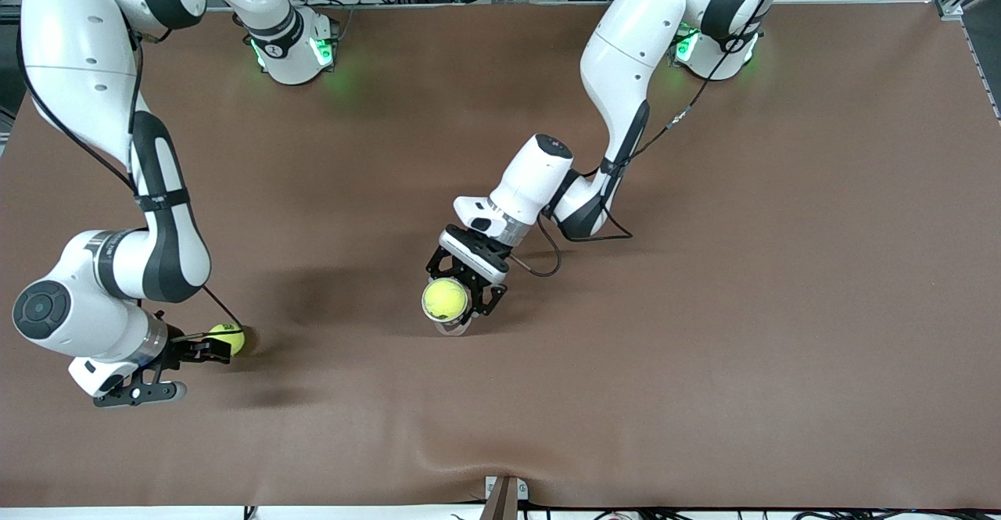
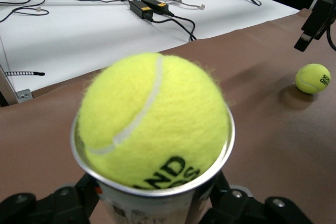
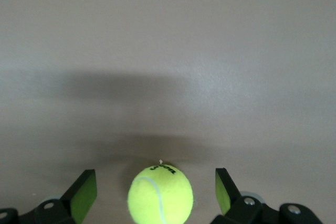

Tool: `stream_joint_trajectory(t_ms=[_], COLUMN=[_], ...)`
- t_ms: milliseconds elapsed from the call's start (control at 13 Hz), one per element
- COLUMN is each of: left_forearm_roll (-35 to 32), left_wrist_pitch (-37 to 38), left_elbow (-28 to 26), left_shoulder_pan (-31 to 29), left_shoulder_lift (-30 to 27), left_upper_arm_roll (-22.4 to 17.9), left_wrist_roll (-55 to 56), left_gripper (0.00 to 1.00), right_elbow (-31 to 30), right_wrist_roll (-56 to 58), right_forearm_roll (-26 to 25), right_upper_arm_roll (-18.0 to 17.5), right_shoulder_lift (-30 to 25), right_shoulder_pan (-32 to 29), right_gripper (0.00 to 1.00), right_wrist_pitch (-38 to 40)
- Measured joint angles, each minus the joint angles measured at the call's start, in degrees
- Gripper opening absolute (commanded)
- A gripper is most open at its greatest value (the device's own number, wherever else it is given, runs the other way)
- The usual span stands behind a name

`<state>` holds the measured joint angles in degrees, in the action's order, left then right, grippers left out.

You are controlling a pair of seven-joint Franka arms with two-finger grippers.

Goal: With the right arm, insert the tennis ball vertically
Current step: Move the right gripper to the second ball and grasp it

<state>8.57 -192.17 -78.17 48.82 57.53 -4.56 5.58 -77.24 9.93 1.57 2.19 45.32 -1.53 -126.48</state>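
Note:
I should put the loose tennis ball into the can with my right gripper, so I will grab the ball around its round middle next.
A yellow tennis ball lies on the brown table near the right arm's end, nearer to the front camera than the middle. My right gripper is open and low beside it. In the right wrist view the ball sits between the two spread fingertips, touching neither. My left gripper is shut on an upright metal-rimmed can at the table's middle. A second tennis ball sits in the can's mouth. In the left wrist view this ball bulges above the can's rim, and the loose ball shows farther off.
The brown table cover has a raised fold near its front edge. A bracket is clamped at the front edge. A white bench with cables and a power brick lies past the table in the left wrist view.

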Motion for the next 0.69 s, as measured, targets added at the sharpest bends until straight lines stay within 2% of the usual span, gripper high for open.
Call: stream_joint_trajectory(t_ms=[694], left_forearm_roll=[0.0], left_wrist_pitch=[0.01], left_elbow=[0.0], left_shoulder_pan=[0.01], left_shoulder_lift=[0.32], left_upper_arm_roll=[-0.01], left_wrist_roll=[0.0], left_gripper=[0.84], right_elbow=[-1.8], right_wrist_roll=[1.4], right_forearm_roll=[1.38], right_upper_arm_roll=[-0.11], right_shoulder_lift=[4.8], right_shoulder_pan=[-1.31], right_gripper=[1.0], right_wrist_pitch=[0.1])
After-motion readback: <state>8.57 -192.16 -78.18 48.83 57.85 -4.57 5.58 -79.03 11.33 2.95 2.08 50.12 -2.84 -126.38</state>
